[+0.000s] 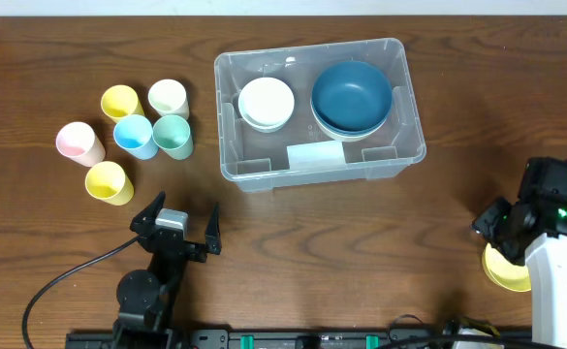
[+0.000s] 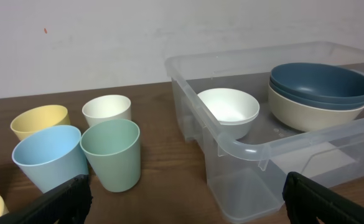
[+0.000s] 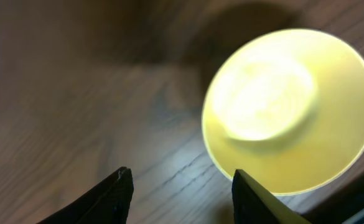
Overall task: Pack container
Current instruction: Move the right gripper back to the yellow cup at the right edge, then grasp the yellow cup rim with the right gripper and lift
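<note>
Next, the right gripper pinches the yellow bowl's rim, one fingertip inside, so the bowl's base stays free to pack upright in the container (image 1: 414, 126).
The clear container (image 1: 414, 126) stands at the back centre of the table. It holds a white bowl (image 1: 267, 102) and a dark blue bowl (image 1: 351, 94) stacked on paler ones. In the left wrist view the container (image 2: 244, 149) is ahead to the right. My left gripper (image 1: 186, 206) (image 2: 188, 205) is open near the front edge, with nothing between its fingers. At the far right, my right gripper (image 1: 496, 228) (image 3: 182, 193) hovers partly closed beside a yellow bowl (image 1: 504, 271) (image 3: 287, 112). One finger overlaps the bowl's rim in the view, with bare wood between the fingers.
A cluster of cups stands at the left: yellow (image 1: 121, 101), cream (image 1: 168, 97), blue (image 1: 134, 136), green (image 1: 173, 136), pink (image 1: 79, 142) and another yellow (image 1: 109, 181). The green cup (image 2: 112, 152) and blue cup (image 2: 50, 158) are close ahead of my left gripper.
</note>
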Motion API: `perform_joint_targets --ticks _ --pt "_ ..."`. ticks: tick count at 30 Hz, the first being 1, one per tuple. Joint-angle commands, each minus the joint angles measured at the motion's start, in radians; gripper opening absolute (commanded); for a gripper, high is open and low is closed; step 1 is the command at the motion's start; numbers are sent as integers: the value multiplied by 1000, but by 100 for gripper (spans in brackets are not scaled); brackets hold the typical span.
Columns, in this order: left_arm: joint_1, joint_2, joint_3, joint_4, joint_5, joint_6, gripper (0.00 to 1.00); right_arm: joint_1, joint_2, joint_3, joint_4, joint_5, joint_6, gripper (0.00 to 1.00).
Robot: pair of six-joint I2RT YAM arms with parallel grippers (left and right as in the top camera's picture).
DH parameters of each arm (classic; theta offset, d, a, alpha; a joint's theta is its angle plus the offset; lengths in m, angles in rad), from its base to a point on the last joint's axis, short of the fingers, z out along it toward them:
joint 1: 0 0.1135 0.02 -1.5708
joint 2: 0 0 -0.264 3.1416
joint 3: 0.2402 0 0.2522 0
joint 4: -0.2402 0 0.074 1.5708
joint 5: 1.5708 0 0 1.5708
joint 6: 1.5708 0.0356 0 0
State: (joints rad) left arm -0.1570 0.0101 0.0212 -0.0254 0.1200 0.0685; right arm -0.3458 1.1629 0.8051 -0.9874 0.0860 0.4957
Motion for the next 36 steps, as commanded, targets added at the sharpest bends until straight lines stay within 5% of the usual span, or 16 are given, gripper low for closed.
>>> perform_joint_targets --ticks 1,16,23,30,36 --pt "6 -6 -17 -34 8 10 98 -42 36 -17 27 7 31 52" --pt "6 -6 -17 -34 8 9 98 -164 103 -204 258 -88 -56 35" --pt "6 -6 -17 -34 8 9 98 -164 103 -218 299 -96 -75 1" --pt "6 -6 -17 -34 8 9 98 -164 103 -195 340 -138 -145 1" --pt "6 -6 -17 -34 8 9 98 -163 103 18 232 -251 -233 1"
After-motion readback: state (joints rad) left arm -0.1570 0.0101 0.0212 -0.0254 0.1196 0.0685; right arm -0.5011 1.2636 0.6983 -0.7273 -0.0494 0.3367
